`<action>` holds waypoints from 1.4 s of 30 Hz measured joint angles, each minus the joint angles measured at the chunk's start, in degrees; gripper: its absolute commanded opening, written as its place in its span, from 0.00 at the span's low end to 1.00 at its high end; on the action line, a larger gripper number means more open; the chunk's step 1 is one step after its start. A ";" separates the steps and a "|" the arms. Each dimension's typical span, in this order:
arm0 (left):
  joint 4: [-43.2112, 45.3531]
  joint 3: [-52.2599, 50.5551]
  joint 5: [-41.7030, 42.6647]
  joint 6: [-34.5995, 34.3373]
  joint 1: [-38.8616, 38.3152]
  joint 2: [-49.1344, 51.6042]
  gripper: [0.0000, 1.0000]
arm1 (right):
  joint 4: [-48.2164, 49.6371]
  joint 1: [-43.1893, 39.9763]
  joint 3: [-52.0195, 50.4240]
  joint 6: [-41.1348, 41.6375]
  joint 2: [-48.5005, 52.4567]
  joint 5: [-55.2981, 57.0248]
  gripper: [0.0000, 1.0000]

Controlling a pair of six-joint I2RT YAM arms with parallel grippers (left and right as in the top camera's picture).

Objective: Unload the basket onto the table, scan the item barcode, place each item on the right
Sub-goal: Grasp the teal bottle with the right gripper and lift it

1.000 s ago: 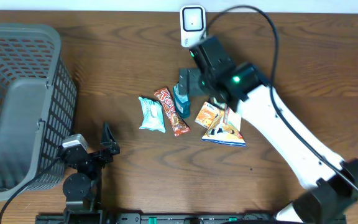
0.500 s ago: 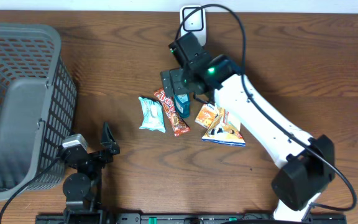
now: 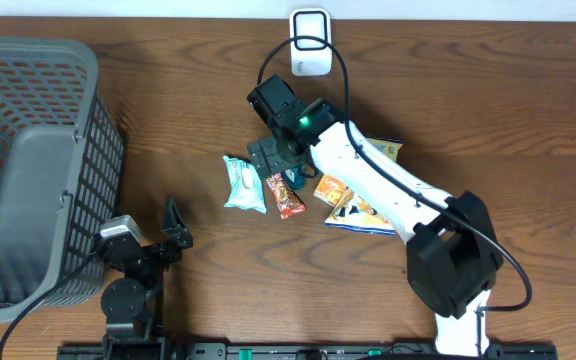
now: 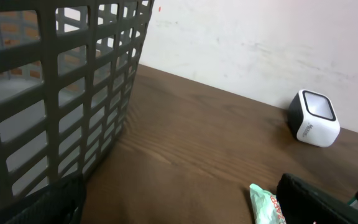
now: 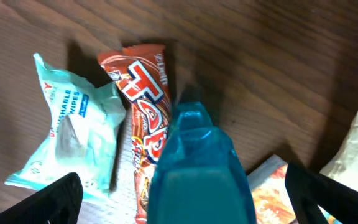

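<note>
My right gripper closes on the blue-green bottle next, since the fingers are on either side of the bottle's broad body, with the bottle's cap beyond the fingers.
Several snack items lie in a heap mid-table: a teal wipes packet, a red bar and orange packets. In the right wrist view a blue-green plastic item stands between the wide-apart fingers of my right gripper, which is open and straddles it without closing. From overhead that gripper hangs over the heap's upper left. The white scanner stands at the table's far edge. My left gripper rests open and empty near the front.
A large grey mesh basket fills the left side. An orange and white bag and another packet lie right of the heap under the right arm. A cable loops from the arm past the scanner.
My right arm has swung left and toward the front, away from the scanner, bringing its open gripper down over the blue-green item. The left arm has not moved.
</note>
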 measured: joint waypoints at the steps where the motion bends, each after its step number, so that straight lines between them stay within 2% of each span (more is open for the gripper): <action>1: 0.02 0.00 0.00 0.02 0.00 0.00 0.98 | -0.11 0.00 0.02 -0.07 0.00 0.26 0.99; 7: 0.02 0.00 0.00 0.00 0.00 0.00 0.98 | 0.02 0.00 0.02 -0.22 0.00 1.14 0.99; 8: 0.02 0.00 0.00 0.00 0.00 0.00 0.98 | -0.02 0.00 0.02 -0.22 0.00 1.22 0.97; 9: 0.02 0.00 0.00 0.00 0.00 0.00 0.98 | -0.07 0.00 0.02 -0.35 0.00 1.25 0.83; 11: 0.02 0.00 0.00 0.00 0.00 0.00 0.98 | -0.09 0.00 0.02 -0.74 0.00 1.33 0.66; 17: 0.02 0.00 0.02 0.00 0.00 0.00 0.98 | -0.09 0.00 0.02 -1.73 0.00 1.46 0.47; 24: 0.02 0.00 0.00 0.00 0.00 0.00 0.98 | -0.09 0.00 0.02 -1.92 0.00 1.88 0.20; 28: 0.02 0.00 0.00 0.00 0.00 0.00 0.98 | -0.09 0.00 0.09 -1.81 0.00 1.92 0.18; 31: 0.02 0.00 0.00 0.00 0.00 0.00 0.98 | -0.22 0.00 0.09 -1.81 0.00 1.90 0.21; 38: 0.02 0.00 0.00 0.02 0.00 0.00 0.98 | -0.28 0.00 0.09 -1.64 0.00 1.62 0.17; 42: 0.02 0.00 0.00 0.00 0.00 0.00 0.98 | -0.94 -0.57 0.17 -1.62 -0.17 -0.63 0.11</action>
